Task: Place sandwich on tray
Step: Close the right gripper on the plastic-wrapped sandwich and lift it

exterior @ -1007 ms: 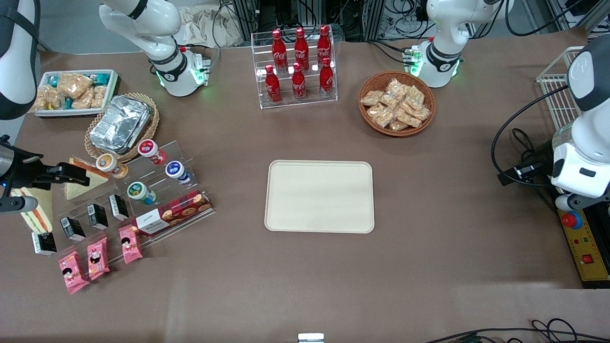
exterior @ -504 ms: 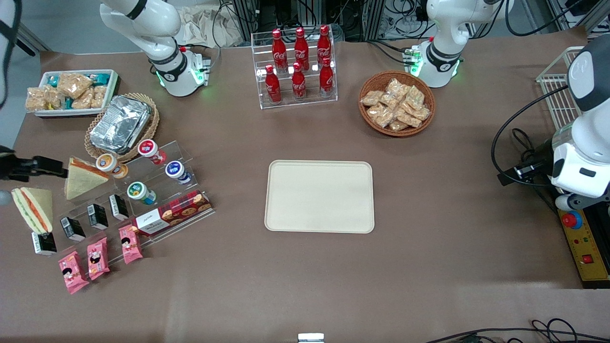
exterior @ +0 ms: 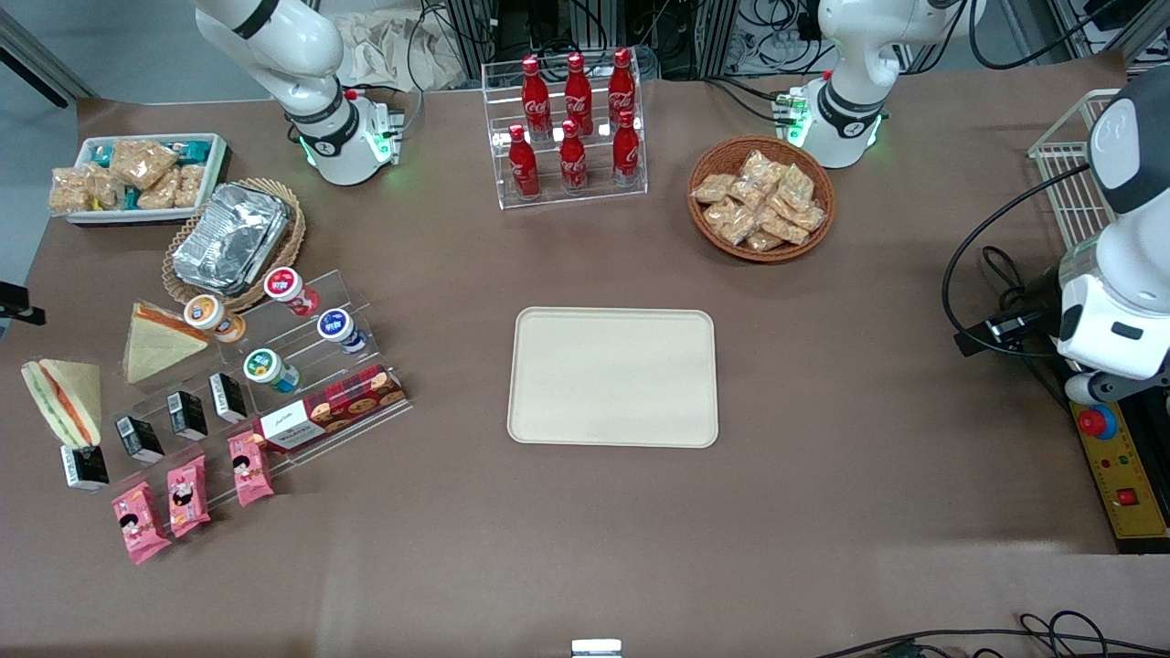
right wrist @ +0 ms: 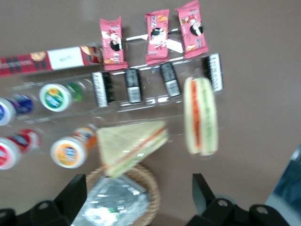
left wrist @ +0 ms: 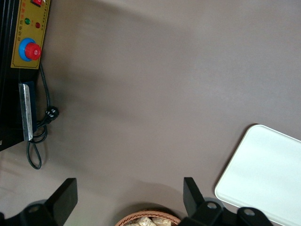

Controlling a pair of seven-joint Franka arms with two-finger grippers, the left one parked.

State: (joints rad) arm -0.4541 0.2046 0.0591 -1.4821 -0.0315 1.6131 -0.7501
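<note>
My right gripper grabs the sandwich across its flat bread sides next, since the sandwich slopes to a point along its wedge.
The sandwich (exterior: 62, 400) is a small clear-wrapped wedge with red and green filling. It lies at the working arm's end, on the clear snack stand, and also shows in the right wrist view (right wrist: 201, 116). The cream-beige tray (exterior: 612, 376) lies bare at the table's middle, with a corner in the left wrist view (left wrist: 268, 174). My right gripper (right wrist: 139, 197) is open and holds nothing, well above the foil container and apart from the sandwich. Only a black bit of it (exterior: 20, 304) shows at the front view's edge.
A larger plain-bread triangle (exterior: 160, 341) lies beside the sandwich. The clear stand (exterior: 256, 375) holds cups, black cartons, a cookie box and pink packets. A foil container in a basket (exterior: 233, 239), a white snack bin (exterior: 137, 175), a cola rack (exterior: 571, 128) and a snack basket (exterior: 760, 198) stand farther back.
My right gripper, which hung over the two sandwiches, has drawn away toward the working arm's end and almost out of the front view. The sandwich now shows uncovered and has not moved.
</note>
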